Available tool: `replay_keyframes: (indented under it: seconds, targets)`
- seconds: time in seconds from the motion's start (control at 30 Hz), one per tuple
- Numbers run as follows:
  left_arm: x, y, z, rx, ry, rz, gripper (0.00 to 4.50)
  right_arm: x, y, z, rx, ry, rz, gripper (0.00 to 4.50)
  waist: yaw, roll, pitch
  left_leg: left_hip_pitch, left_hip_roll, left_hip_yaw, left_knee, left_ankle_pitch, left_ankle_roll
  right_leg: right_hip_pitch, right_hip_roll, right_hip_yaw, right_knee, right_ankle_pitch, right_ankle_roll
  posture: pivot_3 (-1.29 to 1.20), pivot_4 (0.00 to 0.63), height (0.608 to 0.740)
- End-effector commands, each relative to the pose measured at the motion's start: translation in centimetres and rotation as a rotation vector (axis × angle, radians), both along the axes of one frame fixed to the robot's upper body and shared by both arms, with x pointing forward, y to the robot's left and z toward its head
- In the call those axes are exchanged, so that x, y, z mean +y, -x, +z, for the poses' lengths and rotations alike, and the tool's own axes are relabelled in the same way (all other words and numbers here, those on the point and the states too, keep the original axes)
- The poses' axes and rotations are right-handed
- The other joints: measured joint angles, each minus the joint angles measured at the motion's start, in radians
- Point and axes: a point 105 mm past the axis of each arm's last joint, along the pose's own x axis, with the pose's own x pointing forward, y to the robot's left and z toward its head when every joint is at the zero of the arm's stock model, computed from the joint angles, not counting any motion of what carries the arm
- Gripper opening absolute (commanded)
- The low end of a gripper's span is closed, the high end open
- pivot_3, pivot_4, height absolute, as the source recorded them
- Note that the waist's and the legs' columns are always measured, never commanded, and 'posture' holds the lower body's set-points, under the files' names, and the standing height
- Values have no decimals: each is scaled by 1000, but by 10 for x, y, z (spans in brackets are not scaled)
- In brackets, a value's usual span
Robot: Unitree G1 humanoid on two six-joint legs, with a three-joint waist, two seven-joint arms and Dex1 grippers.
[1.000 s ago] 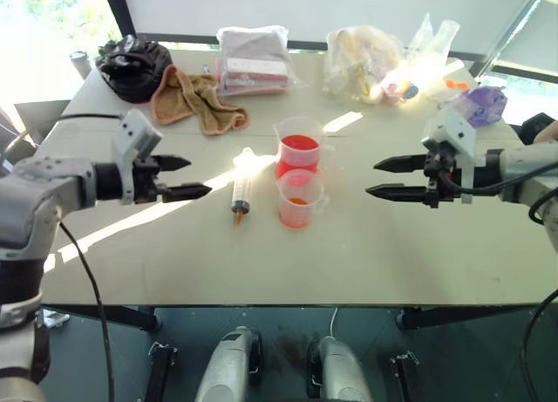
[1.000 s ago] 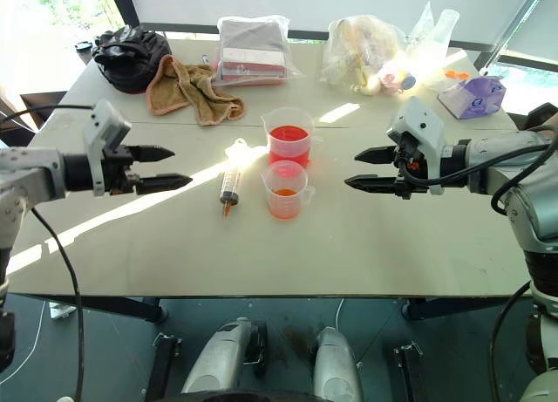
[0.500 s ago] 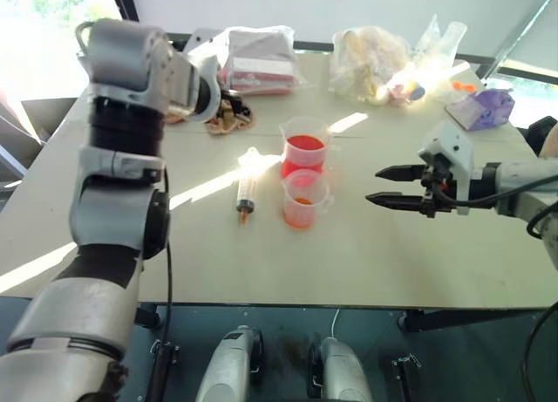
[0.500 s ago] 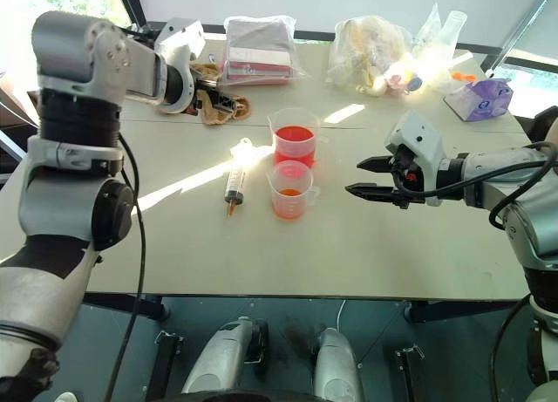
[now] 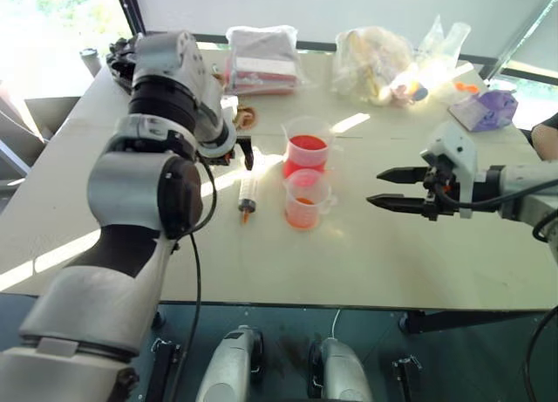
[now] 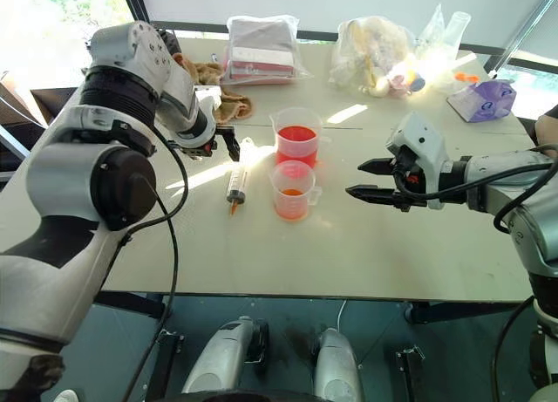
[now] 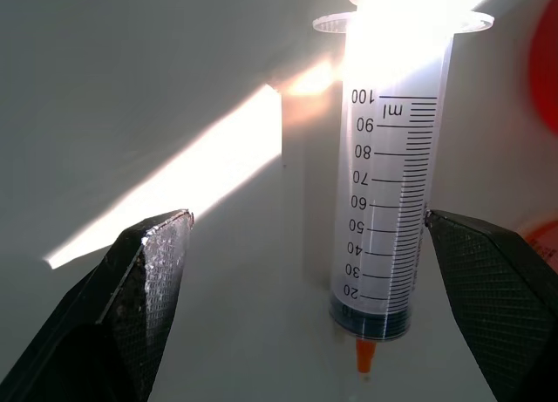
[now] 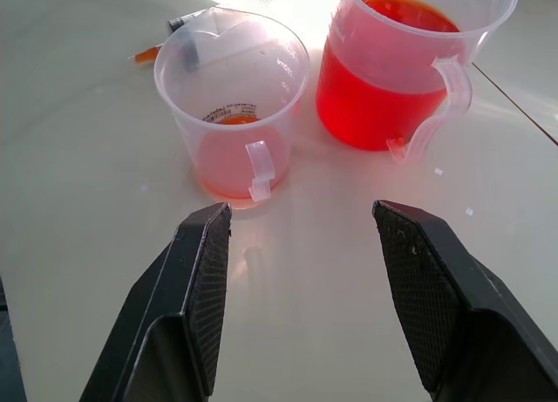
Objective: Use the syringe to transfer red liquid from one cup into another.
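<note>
My left gripper's fingers are still above the syringe body's upper side [image 5: 247, 189] [image 7: 381, 201], so it is too early to close on the syringe body. The left gripper lowers first.
The syringe [image 5: 247, 195] lies flat on the table, its orange tip toward me and its white plunger away. My left gripper [image 5: 240, 153] points down over it, open. In the left wrist view the syringe barrel [image 7: 392, 201] lies between the spread fingers [image 7: 153, 262], close to one of them. Just right of the syringe stands the larger cup [image 5: 305, 152], holding deep red liquid [image 8: 375, 105]. The smaller cup [image 5: 303, 201], in front of it, has a little pale orange at the bottom. My right gripper [image 5: 384, 187] hovers open to the cups' right, pointing at them, with nothing in it.
At the back of the table [image 6: 349, 262] lie a brown towel [image 6: 222, 101], a plastic-wrapped packet [image 6: 257, 49], clear bags [image 6: 375, 53] and a purple tissue pack [image 6: 484, 97]. A person's arm [image 5: 545, 140] shows at the right edge.
My left arm has swung from the table's left side up and over, and its gripper now points down at the syringe. The right gripper has stayed in place.
</note>
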Motion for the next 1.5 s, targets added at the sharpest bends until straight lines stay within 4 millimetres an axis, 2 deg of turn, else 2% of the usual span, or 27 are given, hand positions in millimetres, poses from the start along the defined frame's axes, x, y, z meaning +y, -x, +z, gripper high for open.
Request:
replay_keyframes:
  seconds: [0.03,0.13,0.3,0.83,0.93,1.03,1.1,1.3,1.4,1.5]
  targets:
    - [-5,-1,6,-26,9,12,4456,2,2,12,-47,1,13,2715,-1,0,0,0,0,0,0,0,-1,0,0,0,0,0,0,0,150,740]
    - [-8,0,-2,-6,7,16,4456,3,2,12,-48,1,13,2715,-2,0,0,0,0,0,0,-1,-2,0,0,0,0,0,0,0,150,740]
    - [-2,-2,-19,8,-30,69,4456,4,4,12,-50,1,11,2715,-2,0,0,1,0,0,0,0,-3,0,0,0,1,0,0,0,150,740]
    - [0,-14,-42,-42,-45,93,4456,1,8,11,-56,0,-13,2715,-1,0,0,1,0,0,0,0,-3,0,0,0,1,0,0,0,150,740]
    - [-2,-16,-45,-53,-41,82,3581,1,8,12,-59,1,-16,2715,-1,0,0,1,0,1,0,0,-3,0,0,0,1,0,0,0,150,740]
    - [-1,-20,-54,-67,-49,78,2130,0,7,13,-65,3,-19,2715,-1,0,0,1,0,1,0,0,-3,0,0,0,1,0,0,0,150,740]
    - [0,-21,-59,-69,-53,77,1441,-1,6,12,-68,7,-20,2715,-1,0,-1,1,0,1,0,0,-3,0,0,0,1,0,0,0,150,740]
    - [7,-22,-57,-76,-33,119,1384,-3,5,13,-73,13,-22,2715,-2,0,-1,5,0,0,0,0,-4,4,0,0,1,2,0,0,150,740]
    - [24,-39,-34,-242,71,222,1384,-2,4,14,-76,11,-20,2715,-2,2,-2,6,1,0,0,1,-5,4,0,1,1,2,0,0,150,740]
    - [38,-39,-2,-347,194,181,1384,-2,2,13,-79,8,-17,2715,-4,1,-2,6,2,0,0,2,-7,3,0,1,2,4,-3,0,150,740]
